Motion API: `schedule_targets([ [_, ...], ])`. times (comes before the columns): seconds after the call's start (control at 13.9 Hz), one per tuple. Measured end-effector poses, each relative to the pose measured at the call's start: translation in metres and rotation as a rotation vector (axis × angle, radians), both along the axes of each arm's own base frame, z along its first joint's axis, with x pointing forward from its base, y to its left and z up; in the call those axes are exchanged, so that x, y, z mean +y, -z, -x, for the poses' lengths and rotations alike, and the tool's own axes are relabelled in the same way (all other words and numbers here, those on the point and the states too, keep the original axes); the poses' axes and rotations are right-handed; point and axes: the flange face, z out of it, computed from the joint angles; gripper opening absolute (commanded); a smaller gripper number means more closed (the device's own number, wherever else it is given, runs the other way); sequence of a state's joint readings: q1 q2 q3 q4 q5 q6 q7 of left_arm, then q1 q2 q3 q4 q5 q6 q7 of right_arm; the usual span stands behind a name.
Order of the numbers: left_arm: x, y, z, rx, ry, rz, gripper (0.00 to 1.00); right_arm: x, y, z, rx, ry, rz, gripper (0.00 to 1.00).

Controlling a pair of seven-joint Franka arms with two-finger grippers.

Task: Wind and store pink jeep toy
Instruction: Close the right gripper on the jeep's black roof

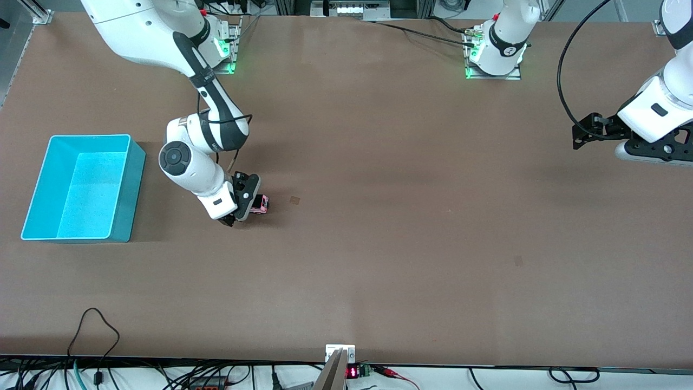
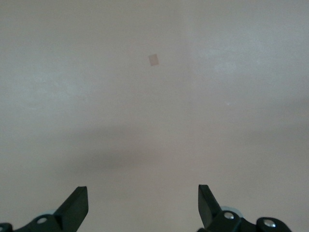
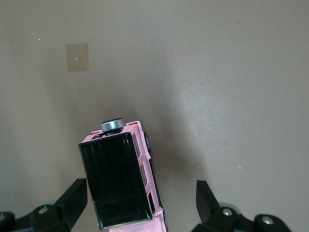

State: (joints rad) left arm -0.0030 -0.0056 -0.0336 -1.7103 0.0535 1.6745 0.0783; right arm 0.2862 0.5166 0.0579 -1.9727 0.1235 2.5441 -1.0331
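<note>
The robot's right gripper is ready to close on the pink jeep toy: its fingers are on either side, around its black roof panel (image 3: 115,178), so closing now would hold the toy.
The pink jeep toy (image 1: 261,204) with its black roof panel stands on the brown table, between the cyan bin and the table's middle. In the right wrist view the jeep (image 3: 123,179) sits between the open fingers, nearer one finger, with a clear gap on the other side. My right gripper (image 1: 246,208) is low over the jeep, open. My left gripper (image 1: 587,132) is open and empty, held up at the left arm's end of the table; its wrist view shows only bare table between its fingertips (image 2: 79,205).
The cyan bin (image 1: 127,184) stands empty toward the right arm's end of the table. A small tape patch (image 1: 295,200) lies on the table beside the jeep, also in the right wrist view (image 3: 77,57). Cables run along the table's near edge.
</note>
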Motion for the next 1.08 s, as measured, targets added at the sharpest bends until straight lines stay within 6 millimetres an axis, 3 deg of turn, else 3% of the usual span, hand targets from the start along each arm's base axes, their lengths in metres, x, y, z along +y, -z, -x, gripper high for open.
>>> schedule_targets([
  [0.07,0.0,0.0,0.0,0.0,0.0,0.0,1.0,0.003,0.001,0.001,-0.004,-0.005,-0.004,0.46],
  [0.14,0.0,0.0,0.0,0.0,0.0,0.0,1.0,0.006,0.001,0.002,-0.009,-0.009,-0.008,0.31],
  [0.43,0.0,0.0,0.0,0.0,0.0,0.0,1.0,0.011,0.001,0.004,-0.011,-0.015,-0.012,0.02],
  [0.79,0.0,0.0,0.0,0.0,0.0,0.0,1.0,0.009,-0.013,0.004,0.008,-0.004,-0.014,0.0],
  [1.08,0.0,0.0,0.0,0.0,0.0,0.0,1.0,-0.018,-0.067,-0.005,0.015,0.118,-0.026,0.0],
])
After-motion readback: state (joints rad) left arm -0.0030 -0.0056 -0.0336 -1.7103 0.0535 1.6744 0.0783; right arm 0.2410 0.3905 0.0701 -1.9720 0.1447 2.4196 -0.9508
